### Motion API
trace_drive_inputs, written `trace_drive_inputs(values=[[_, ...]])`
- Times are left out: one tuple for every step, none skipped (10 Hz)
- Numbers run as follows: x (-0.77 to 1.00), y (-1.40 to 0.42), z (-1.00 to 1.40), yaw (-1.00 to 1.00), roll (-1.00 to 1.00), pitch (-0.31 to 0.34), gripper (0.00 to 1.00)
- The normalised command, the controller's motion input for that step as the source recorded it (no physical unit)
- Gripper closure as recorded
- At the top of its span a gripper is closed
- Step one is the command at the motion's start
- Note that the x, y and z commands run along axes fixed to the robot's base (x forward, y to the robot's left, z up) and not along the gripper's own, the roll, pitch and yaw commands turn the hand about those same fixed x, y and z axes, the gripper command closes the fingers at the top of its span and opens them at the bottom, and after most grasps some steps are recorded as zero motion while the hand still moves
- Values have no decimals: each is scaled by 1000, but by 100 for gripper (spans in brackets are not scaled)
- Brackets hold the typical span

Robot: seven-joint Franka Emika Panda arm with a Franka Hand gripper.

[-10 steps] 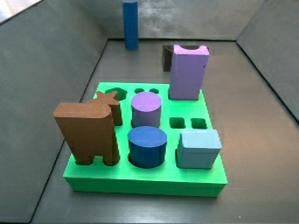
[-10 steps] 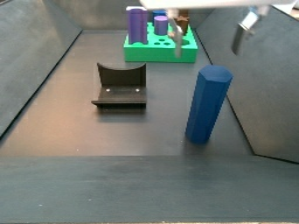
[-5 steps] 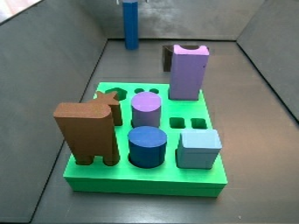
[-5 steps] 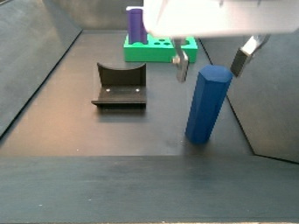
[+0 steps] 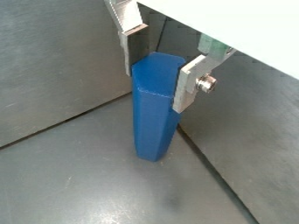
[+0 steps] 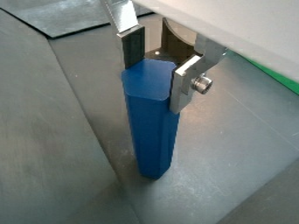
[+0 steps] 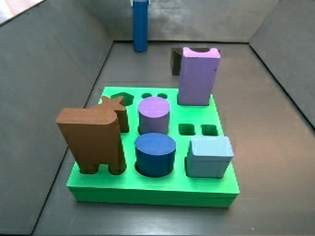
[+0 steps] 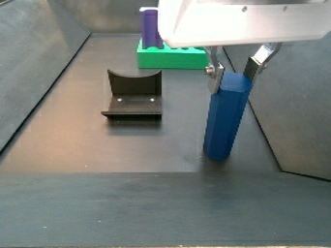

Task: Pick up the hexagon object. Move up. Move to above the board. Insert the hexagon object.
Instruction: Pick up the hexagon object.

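Note:
My gripper already holds the blue prism by its upper end [image 5: 159, 70] and will next carry it over to the board to insert it.
The hexagon object [image 8: 226, 116] is a tall medium-blue prism standing upright on the dark floor, apart from the board. It also shows in a side view [image 7: 139, 28] and in both wrist views [image 5: 155, 105] [image 6: 152, 122]. My gripper [image 8: 237, 64] is low over its top, closed on the prism, with one silver finger [image 5: 132, 48] against each side of the upper end [image 6: 187, 80]. The green board [image 7: 154, 192] with shaped holes lies further off and also shows in a side view [image 8: 175, 60].
On the board stand a brown block [image 7: 91, 138], a purple cylinder [image 7: 154, 116], a dark-blue cylinder [image 7: 154, 154], a light-blue cube [image 7: 209, 156] and a tall lilac block [image 7: 200, 76]. The fixture [image 8: 132, 92] stands between the prism and the board. Grey walls enclose the floor.
My gripper has come down a short way to the prism; its fingers now straddle the prism's top. The prism has moved slightly sideways.

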Motion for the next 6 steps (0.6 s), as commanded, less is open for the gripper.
trace_drive_inputs(values=[[0,0,0,0,0,0,100],[0,0,0,0,0,0,100],[0,0,0,0,0,0,100],[0,0,0,0,0,0,100],[0,0,0,0,0,0,100],[0,0,0,0,0,0,100]])
